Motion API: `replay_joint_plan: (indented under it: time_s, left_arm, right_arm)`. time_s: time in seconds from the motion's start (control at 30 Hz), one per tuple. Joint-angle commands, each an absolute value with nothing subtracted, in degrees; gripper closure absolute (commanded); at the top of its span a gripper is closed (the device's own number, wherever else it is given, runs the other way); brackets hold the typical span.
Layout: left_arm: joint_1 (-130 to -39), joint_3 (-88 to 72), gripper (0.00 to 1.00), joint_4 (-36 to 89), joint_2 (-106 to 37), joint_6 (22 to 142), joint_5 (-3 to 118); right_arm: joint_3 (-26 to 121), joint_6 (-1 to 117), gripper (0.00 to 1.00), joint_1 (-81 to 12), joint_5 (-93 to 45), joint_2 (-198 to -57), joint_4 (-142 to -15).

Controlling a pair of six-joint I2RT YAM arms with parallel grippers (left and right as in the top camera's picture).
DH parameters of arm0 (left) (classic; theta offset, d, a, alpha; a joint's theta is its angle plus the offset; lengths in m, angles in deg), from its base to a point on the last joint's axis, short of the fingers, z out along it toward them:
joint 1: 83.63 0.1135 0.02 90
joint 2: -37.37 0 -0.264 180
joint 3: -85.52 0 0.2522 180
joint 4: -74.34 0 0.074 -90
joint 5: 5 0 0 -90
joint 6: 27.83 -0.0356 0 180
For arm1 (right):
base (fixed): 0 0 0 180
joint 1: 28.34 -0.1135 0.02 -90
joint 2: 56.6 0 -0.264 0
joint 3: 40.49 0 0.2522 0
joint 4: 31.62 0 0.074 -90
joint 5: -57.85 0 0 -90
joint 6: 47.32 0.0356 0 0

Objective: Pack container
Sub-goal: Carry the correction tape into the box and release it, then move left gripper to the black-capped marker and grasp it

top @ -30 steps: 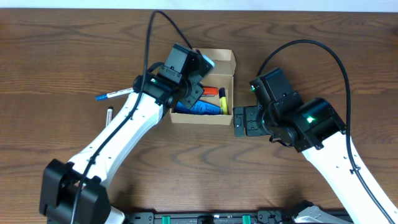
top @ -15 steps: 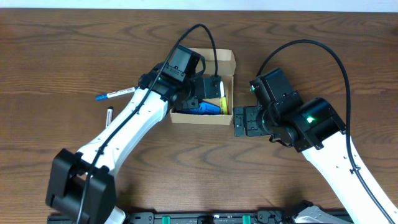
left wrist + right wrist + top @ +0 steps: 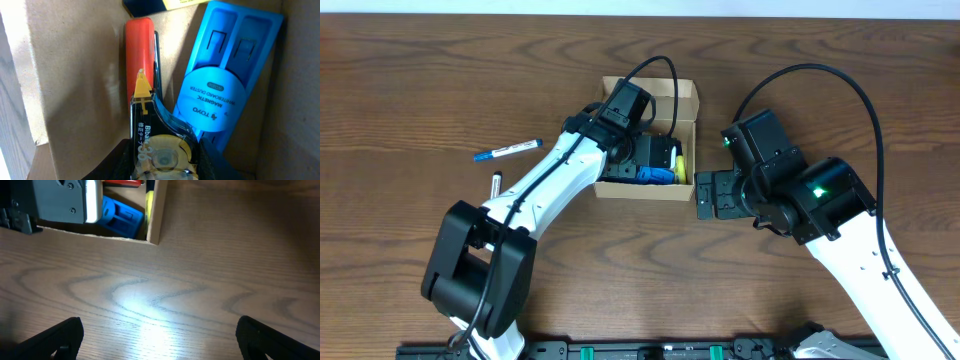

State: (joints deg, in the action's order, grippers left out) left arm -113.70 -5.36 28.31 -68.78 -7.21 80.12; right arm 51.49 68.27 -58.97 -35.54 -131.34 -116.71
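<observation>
My left gripper should release the correction-tape dispenser now; it hangs within the container's sides beside the duster and would end inside.
The tan cardboard container [image 3: 686,98] stands open at the table's middle, its wall also in the left wrist view [image 3: 75,75] and the right wrist view [image 3: 157,210]. Inside lie a blue magnetic whiteboard duster [image 3: 227,75], an orange-red item [image 3: 139,45] and something yellow [image 3: 680,162]. My left gripper [image 3: 162,162] is down inside the container, shut on a clear correction-tape dispenser [image 3: 150,130] with a yellow tip. My right gripper [image 3: 157,340] is open and empty over bare table just right of the container.
A blue-capped marker [image 3: 507,151] lies on the table left of the container, and a small white pen [image 3: 497,185] lies in front of it. The wooden table [image 3: 820,60] extends all around.
My left gripper has swung right and down into the container with the tape dispenser. The right arm has not moved.
</observation>
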Motion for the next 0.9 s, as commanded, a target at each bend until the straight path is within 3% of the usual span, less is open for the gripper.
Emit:
replay_joint_plan:
  time_s: [0.0,0.2,0.23,0.27,0.3,0.6,0.87]
  left_arm:
    - [-113.7,-6.7,0.85,28.6,-69.0,-8.3,81.1]
    - [-113.7,-6.8,0.6,29.4,-68.2,-4.4,82.7]
    - [-113.7,-6.8,0.43,29.4,-67.8,-2.9,82.6]
    - [-113.7,-6.8,0.32,29.5,-67.6,-1.7,82.6]
    - [-113.7,-6.8,0.3,29.6,-67.2,-0.3,82.6]
    - [-113.8,-6.8,0.19,29.3,-60.6,13.8,82.7]
    - [-111.8,-6.8,0.18,21.7,-45.5,30.0,83.0]
  right_arm:
    - [51.9,67.7,0.01,-59.2,-35.7,-130.8,-116.8]
    - [51.9,67.7,0.01,-59.2,-35.7,-130.8,-116.8]
    - [51.9,67.7,0.01,-59.2,-35.7,-130.8,-116.8]
    - [51.9,67.7,0.01,-59.2,-35.7,-130.8,-116.8]
    - [51.9,67.7,0.01,-59.2,-35.7,-130.8,-116.8]
    - [51.9,67.7,0.01,-59.1,-35.7,-130.8,-116.8]
    - [51.9,67.7,0.01,-59.1,-35.7,-130.8,-116.8]
